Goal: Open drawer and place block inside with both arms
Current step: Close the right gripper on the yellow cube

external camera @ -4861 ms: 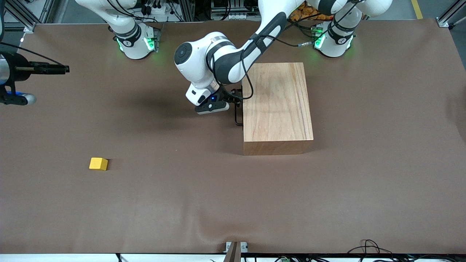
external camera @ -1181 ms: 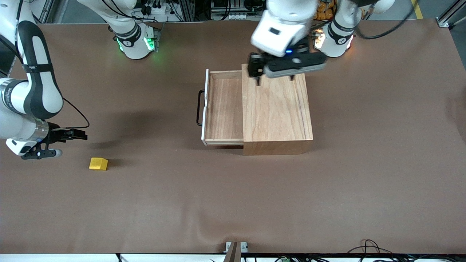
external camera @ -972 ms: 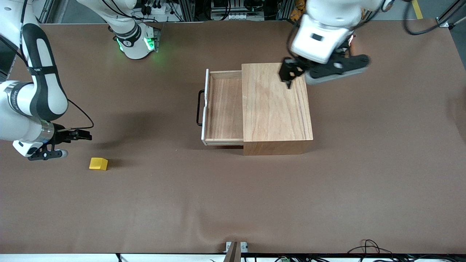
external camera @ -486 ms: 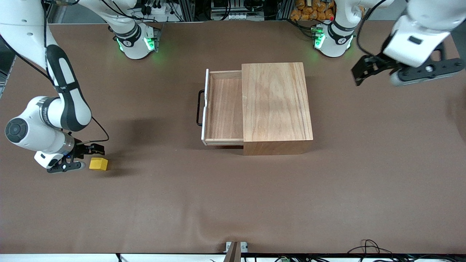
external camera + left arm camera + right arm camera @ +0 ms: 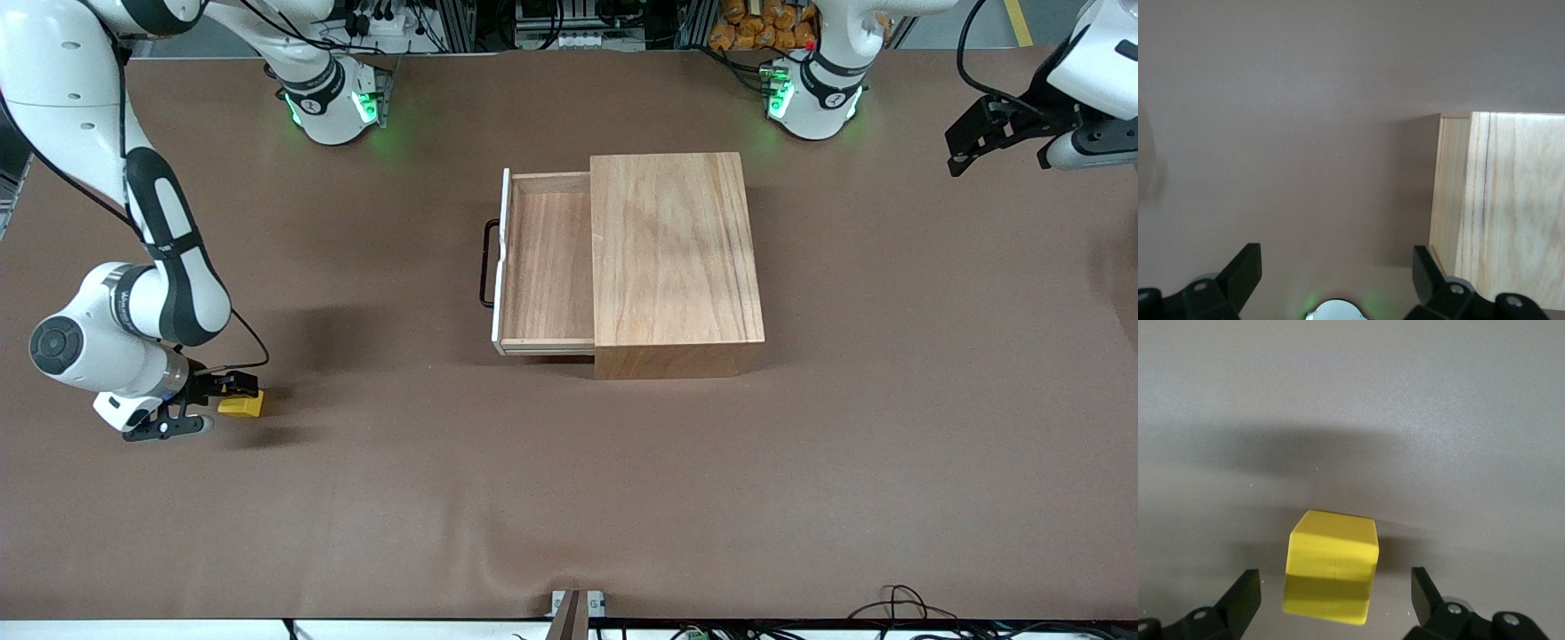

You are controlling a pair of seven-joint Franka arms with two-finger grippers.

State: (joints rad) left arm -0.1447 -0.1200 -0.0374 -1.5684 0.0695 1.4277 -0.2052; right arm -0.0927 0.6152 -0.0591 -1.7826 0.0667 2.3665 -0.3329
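Observation:
Next, my right gripper picks up the yellow block by its body (image 5: 240, 405) to place it inside the drawer (image 5: 547, 258).
The drawer (image 5: 547, 258) stands pulled out of the light-wood box (image 5: 676, 258), and its tray is empty. Its white front panel (image 5: 500, 258) and black handle (image 5: 486, 264) face the right arm's end of the table. The yellow block (image 5: 244, 406) lies on the mat near that end, nearer the front camera than the box. My right gripper (image 5: 216, 402) is low at the block and open. In the right wrist view the block (image 5: 1331, 577) sits between the spread fingers of the gripper (image 5: 1335, 595), not touching them. My left gripper (image 5: 965, 151) is open and empty in the air over the left arm's end of the table.
The brown mat (image 5: 569, 480) covers the whole table. In the left wrist view a corner of the wood box (image 5: 1498, 213) shows off to one side of the left gripper (image 5: 1335, 270), with the arm's green-lit base below. Both arm bases stand along the robots' edge.
My right gripper has come down to the block and now has a finger on each side of it. My left gripper has swung farther from the box toward its end of the table.

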